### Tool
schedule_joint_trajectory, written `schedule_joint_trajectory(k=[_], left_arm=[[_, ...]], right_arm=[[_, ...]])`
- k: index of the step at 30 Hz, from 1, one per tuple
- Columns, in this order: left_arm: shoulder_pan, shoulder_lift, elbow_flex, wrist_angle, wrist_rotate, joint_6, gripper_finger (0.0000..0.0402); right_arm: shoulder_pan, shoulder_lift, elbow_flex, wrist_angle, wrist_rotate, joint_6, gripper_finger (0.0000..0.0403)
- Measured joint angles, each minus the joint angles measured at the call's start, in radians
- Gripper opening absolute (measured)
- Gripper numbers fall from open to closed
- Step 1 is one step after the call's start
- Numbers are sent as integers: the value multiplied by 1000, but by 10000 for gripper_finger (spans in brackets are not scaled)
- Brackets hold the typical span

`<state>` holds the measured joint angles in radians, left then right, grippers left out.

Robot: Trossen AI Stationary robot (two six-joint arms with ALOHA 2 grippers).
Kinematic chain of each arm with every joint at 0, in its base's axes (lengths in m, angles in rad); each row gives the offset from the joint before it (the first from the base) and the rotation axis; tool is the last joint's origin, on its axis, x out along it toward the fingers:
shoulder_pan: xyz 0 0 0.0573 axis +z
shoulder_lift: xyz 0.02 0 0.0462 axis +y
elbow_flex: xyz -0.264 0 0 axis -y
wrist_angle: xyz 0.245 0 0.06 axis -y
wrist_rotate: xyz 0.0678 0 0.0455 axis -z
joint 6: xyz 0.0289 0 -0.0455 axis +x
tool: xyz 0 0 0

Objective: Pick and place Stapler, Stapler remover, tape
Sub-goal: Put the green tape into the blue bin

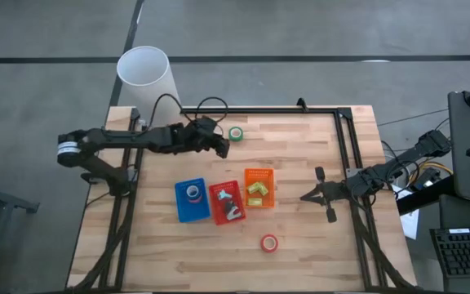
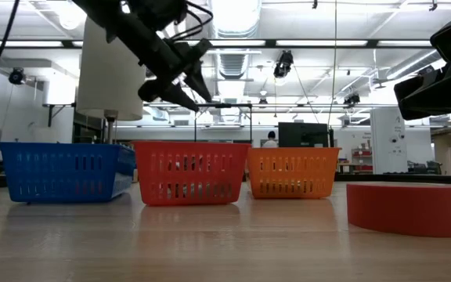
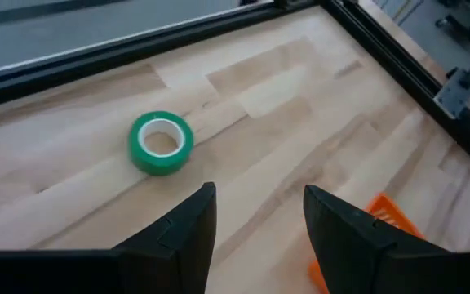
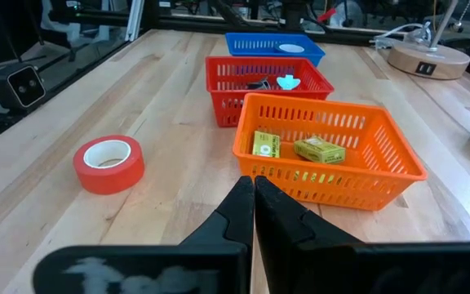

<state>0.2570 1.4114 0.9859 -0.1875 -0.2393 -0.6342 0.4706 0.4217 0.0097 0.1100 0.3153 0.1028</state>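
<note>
The green tape roll (image 1: 236, 133) should be added to the blue basket (image 1: 178, 211), so the robot's left gripper will grab it next by the side of its ring.
A green tape roll (image 1: 236, 133) (image 3: 161, 142) lies flat on the table near its far edge. My left gripper (image 1: 221, 145) (image 3: 255, 208) hovers just short of it, open and holding nothing. A red tape roll (image 1: 269, 242) (image 4: 109, 163) lies flat near the table's near edge. Another tape roll (image 1: 192, 193) rests in the blue basket (image 1: 178, 211). The red basket (image 1: 215, 214) holds a stapler remover and a stapler (image 1: 228, 204). My right gripper (image 1: 304, 197) (image 4: 253, 196) is shut and empty, right of the orange basket (image 1: 259, 172).
The orange basket (image 4: 382, 155) holds small yellow-green blocks (image 4: 318, 149). A white cylinder (image 1: 147, 76) stands at the table's far left corner. A black frame rail (image 1: 284, 110) runs along the far and right edges. Mostly bare wood lies between the baskets and the near edge, with the red tape roll on it.
</note>
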Motion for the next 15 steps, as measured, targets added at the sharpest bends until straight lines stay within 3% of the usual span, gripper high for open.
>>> schedule_joint_trajectory(k=[10,15], left_arm=[[72,199,84,90,29,33,186],[126,327,203,82,168,65,186]], right_arm=[[0,0,0,3,0,2,8],[0,0,0,-1,0,2,8]])
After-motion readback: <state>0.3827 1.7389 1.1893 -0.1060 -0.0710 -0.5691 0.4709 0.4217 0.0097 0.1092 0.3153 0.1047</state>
